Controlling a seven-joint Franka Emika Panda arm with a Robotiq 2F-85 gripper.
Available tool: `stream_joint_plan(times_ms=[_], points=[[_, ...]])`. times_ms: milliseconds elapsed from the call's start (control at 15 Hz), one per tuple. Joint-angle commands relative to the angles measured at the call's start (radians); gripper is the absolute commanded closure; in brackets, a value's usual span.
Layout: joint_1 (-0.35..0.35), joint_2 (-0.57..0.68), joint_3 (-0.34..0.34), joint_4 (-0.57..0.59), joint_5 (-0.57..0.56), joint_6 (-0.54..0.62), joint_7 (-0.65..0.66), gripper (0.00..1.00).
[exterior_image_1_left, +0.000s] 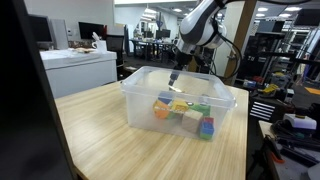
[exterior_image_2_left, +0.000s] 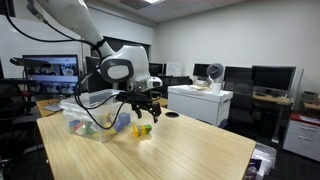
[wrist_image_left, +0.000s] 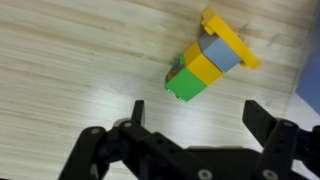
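The stack of blocks lies slanted beyond my gripper's fingers, toward the top in the wrist view, so closing now would miss it. My gripper moves first, then closes.
A small stack of toy blocks (wrist_image_left: 205, 63), yellow, grey-blue and green, lies on its side on the wooden table (wrist_image_left: 60, 60). In the wrist view my gripper (wrist_image_left: 197, 115) hangs just above it, open, with nothing between the black fingers (wrist_image_left: 136, 112). An exterior view shows the gripper (exterior_image_2_left: 143, 108) hovering over the blocks (exterior_image_2_left: 142, 129), a little apart from them and beside the clear bin (exterior_image_2_left: 90, 103). From the opposite side the gripper (exterior_image_1_left: 175, 78) shows behind the bin (exterior_image_1_left: 135, 105), and the stack itself is hidden there.
The clear plastic bin holds several coloured blocks (exterior_image_1_left: 185, 112). A dark round object (exterior_image_2_left: 171, 114) lies on the table beyond the gripper. White cabinets (exterior_image_2_left: 200, 103), desks and monitors stand around the table.
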Motion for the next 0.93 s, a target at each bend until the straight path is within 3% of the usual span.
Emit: stream_joint_plan(times_ms=[0,333,867], points=[[-0.036,0.058,0.025,0.077,0.006,-0.008,0.086,0.0],[-0.055,0.088,0.043,0.1,-0.02,-0.009,0.138,0.0],[-0.051,0.065,0.034,0.044,-0.091,-0.041,0.137,0.0]])
